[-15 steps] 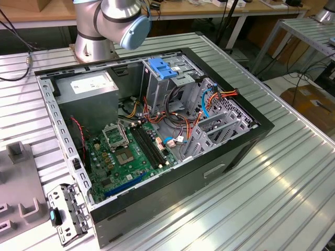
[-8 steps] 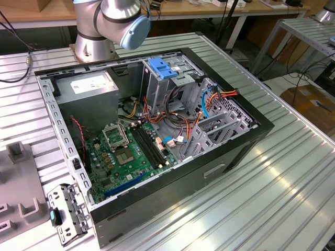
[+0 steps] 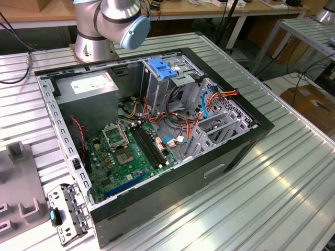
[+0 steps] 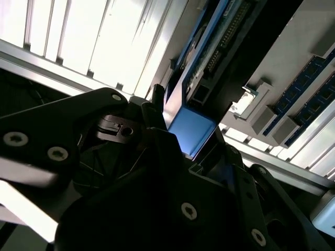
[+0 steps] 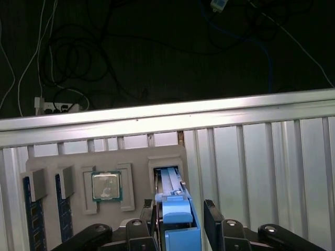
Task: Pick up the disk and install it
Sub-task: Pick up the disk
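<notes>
The disk's lower end is sunk in the grey holder block, so the robot's gripper will grab the disk by its blue tab (image 5: 177, 211) next.
In the first wrist view the disk (image 5: 175, 206) stands on edge in a slot of a grey holder block (image 5: 138, 157), its bright blue carrier toward the camera. My gripper (image 5: 181, 212) sits over it, open, with one dark finger (image 5: 151, 219) close against one side and the other finger (image 5: 211, 219) a small gap off the opposite side. The second wrist view shows the blue end tab of the disk (image 4: 191, 130) between the black gripper parts. In the exterior view the open computer case (image 3: 251, 138) lies on the ribbed metal table.
The holder block also carries a processor chip (image 5: 107, 186) and blue memory sticks (image 5: 32, 209), close to the table edge (image 5: 167, 117) with dark floor and cables beyond. Inside the case are a tall metal cage with a blue clip (image 3: 163, 68), loose cables and the green board (image 3: 131, 151).
</notes>
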You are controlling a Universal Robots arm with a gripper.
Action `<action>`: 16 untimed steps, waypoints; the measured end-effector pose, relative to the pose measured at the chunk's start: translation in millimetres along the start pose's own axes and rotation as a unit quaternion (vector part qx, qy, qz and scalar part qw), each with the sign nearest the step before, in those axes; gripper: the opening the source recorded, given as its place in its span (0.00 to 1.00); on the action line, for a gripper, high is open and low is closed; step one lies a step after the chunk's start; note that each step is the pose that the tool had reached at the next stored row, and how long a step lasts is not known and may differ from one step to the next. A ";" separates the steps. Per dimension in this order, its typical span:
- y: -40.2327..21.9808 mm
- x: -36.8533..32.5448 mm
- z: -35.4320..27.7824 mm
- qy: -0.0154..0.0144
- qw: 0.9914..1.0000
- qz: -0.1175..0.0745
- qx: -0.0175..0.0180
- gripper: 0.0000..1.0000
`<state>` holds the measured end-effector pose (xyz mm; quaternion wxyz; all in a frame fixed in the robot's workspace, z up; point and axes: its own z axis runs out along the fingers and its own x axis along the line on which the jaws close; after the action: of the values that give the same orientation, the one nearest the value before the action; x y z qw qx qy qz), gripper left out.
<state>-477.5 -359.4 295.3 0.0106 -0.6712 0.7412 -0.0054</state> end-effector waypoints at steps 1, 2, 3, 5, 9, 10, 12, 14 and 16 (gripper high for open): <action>0.0 0.0 0.3 0.000 1.000 0.000 0.000 0.50; 0.0 0.0 0.3 0.000 1.000 0.000 0.000 0.50; 0.0 0.0 0.4 0.000 1.000 0.000 0.000 0.50; 0.0 0.0 0.7 0.000 1.000 0.000 0.000 0.50; 0.1 0.0 1.7 0.000 1.000 0.000 0.000 0.50; 0.1 0.0 1.9 0.000 1.000 0.000 0.000 0.50; 0.1 0.0 2.0 0.000 1.000 0.000 0.000 0.50; 0.0 0.0 2.1 0.000 1.000 0.000 0.000 0.50; 0.0 0.0 2.1 0.000 1.000 0.000 0.000 0.50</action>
<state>-477.5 -359.4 293.2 0.0106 -0.6712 0.7412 -0.0054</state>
